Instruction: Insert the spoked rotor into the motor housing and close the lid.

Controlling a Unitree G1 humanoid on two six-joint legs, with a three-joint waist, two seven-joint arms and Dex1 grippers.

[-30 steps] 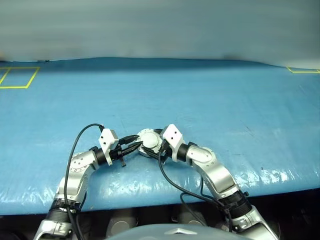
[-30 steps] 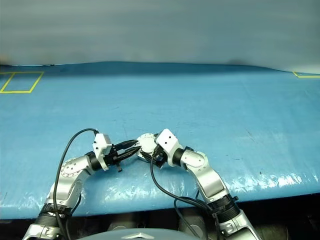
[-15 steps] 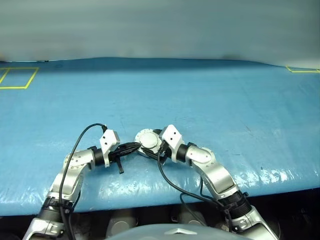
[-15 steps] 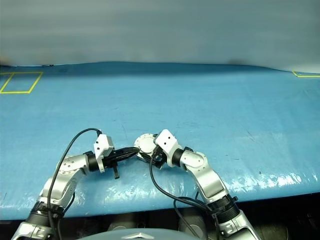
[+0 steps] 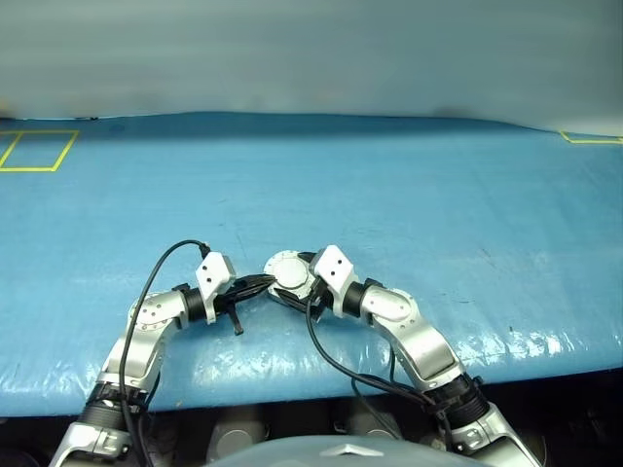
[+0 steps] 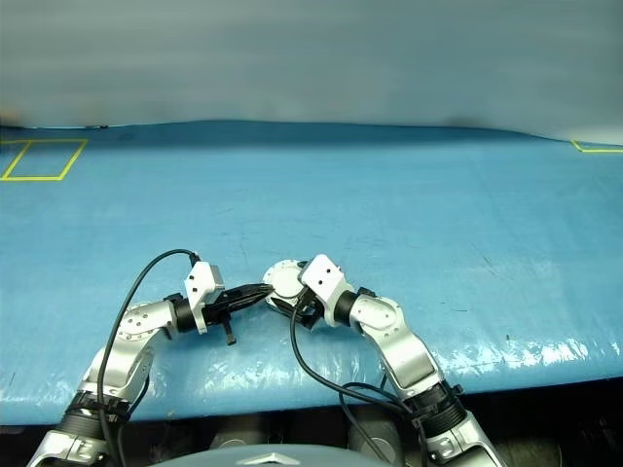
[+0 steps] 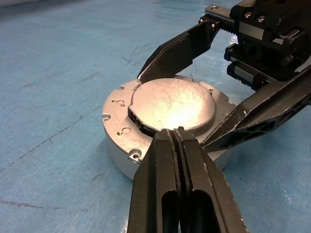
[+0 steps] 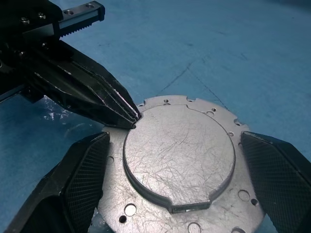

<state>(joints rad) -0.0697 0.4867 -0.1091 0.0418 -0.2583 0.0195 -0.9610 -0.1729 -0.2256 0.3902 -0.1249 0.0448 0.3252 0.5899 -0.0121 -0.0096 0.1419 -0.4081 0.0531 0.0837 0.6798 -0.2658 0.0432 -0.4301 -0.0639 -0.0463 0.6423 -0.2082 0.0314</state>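
Observation:
My right gripper grabs the motor housing by its round flanged rim point(image 8: 233, 213) next, to finish closing the lid point(image 8: 177, 153) on it.
The motor housing point(image 7: 119, 130) sits on the blue table near its front edge, a round silver casing with small holes in its flange. The lid point(image 7: 175, 104) lies flat and closed on top, plain scratched face up. The spoked rotor is hidden. My left gripper point(image 7: 174, 132) is shut, its tips resting at the lid's edge point(image 8: 133, 119). My right gripper point(image 8: 175, 140) reaches in from the other side, its fingers point(image 8: 82, 179) spread wide and pressed against the housing's two sides. In the head view both grippers meet at the housing point(image 5: 289, 271).
The blue table cover point(image 5: 409, 185) stretches wide and flat beyond the housing. Yellow tape marks sit at the far left point(image 5: 39, 151) and far right point(image 5: 589, 137) corners. The table's front edge point(image 5: 292, 384) runs just below the arms.
The left gripper's fingers have come together and its tip has settled lower, at the lid's edge. The right arm and the housing have stayed put.

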